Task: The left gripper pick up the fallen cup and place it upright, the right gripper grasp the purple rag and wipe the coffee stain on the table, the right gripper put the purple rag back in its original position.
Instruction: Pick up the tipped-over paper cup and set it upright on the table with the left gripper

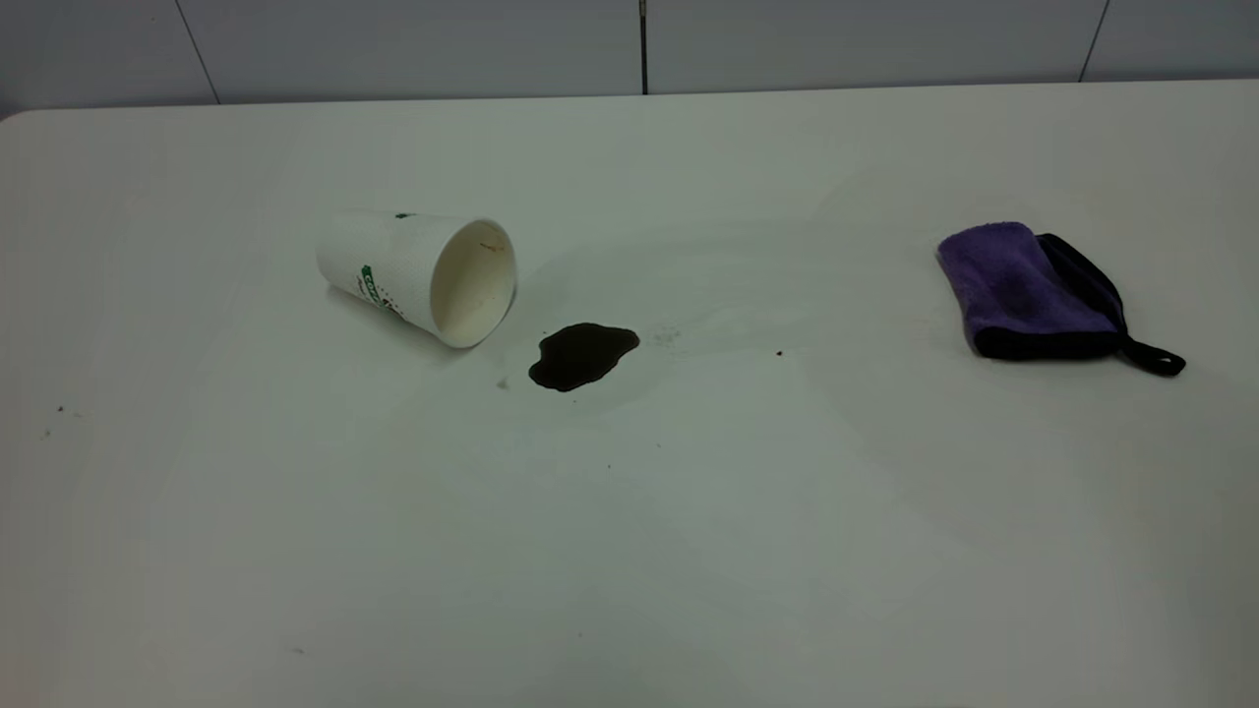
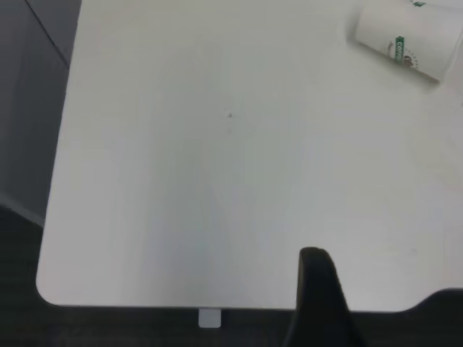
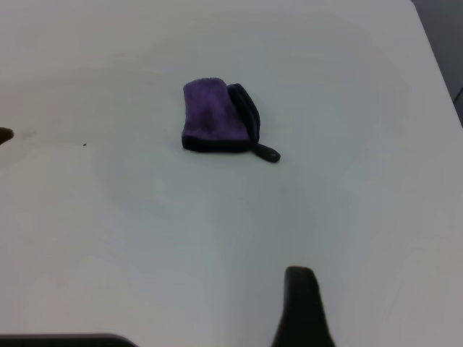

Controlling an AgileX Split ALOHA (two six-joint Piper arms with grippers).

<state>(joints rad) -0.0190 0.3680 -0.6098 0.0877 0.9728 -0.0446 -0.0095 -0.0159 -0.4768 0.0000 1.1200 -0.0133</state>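
My left gripper reaches the fallen cup and grabs its rim (image 1: 483, 222) next, leaving the fallen cup's base (image 1: 332, 244) free to stand on the tabletop.
The fallen cup (image 1: 418, 275) lies on its side on the table (image 1: 689, 541), left of centre, its open mouth facing the coffee stain (image 1: 582, 355) just beside it. The cup also shows in the left wrist view (image 2: 412, 36), far from my left gripper (image 2: 318, 289), which hangs over the table's near edge. The purple rag (image 1: 1033, 290) lies at the right, its black loop strap pointing right. It shows in the right wrist view (image 3: 217, 119), well ahead of my right gripper (image 3: 300, 303). Neither gripper holds anything, and neither appears in the exterior view.
The table's rounded corner and edge (image 2: 51, 289) are close to the left gripper, with dark floor beyond. A grey panelled wall (image 1: 629, 44) runs behind the table. A few tiny dark specks (image 1: 778, 352) lie near the stain.
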